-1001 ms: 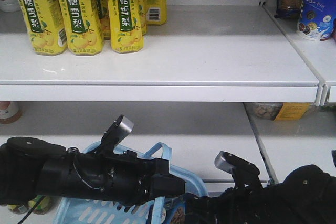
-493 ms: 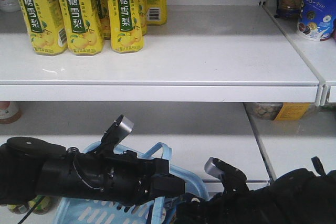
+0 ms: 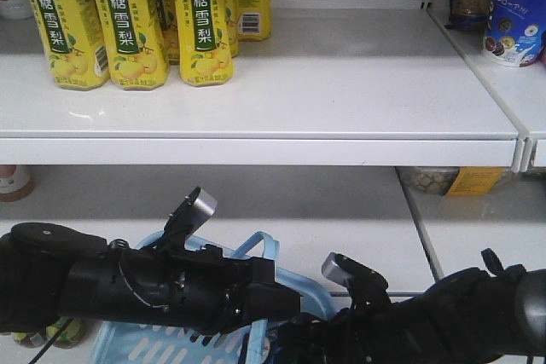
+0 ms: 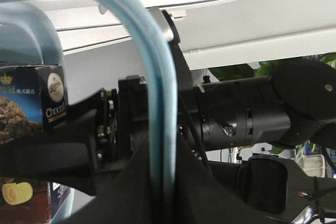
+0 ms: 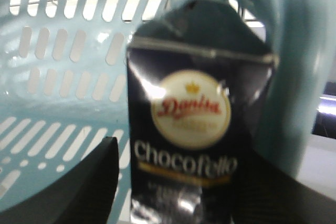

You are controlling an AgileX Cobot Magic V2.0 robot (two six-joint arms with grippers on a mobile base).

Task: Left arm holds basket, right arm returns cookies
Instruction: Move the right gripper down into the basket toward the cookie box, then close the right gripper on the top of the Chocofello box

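The right gripper grabs the navy carton, by its end with the Danisa logo (image 5: 190,109), next, to return the cookies from the basket.
The light blue basket (image 3: 311,294) hangs in front of the lower shelf. Its pale loop handle (image 4: 153,77) runs straight down between the jaws of my left gripper (image 4: 160,182), which is shut on it. The dark navy cookies carton (image 5: 184,129) stands upright inside the basket against the slotted wall; it also shows at the left edge of the left wrist view as the cookies (image 4: 31,106). My right gripper (image 5: 185,174) is open around the carton, with a narrow gap beside its left finger (image 5: 84,187). The right arm (image 3: 444,317) reaches into the basket from the right.
Yellow drink cartons (image 3: 128,23) stand at the upper shelf's back left. A blue-and-white round cookie package (image 3: 514,27) sits on the neighbouring shelf at upper right. The upper shelf's front lip (image 3: 256,151) overhangs the lower shelf, where a yellow-labelled pack (image 3: 465,181) lies.
The right arm has slid left and deeper into the basket; its camera block has shifted left. The left arm and the basket have stayed put.
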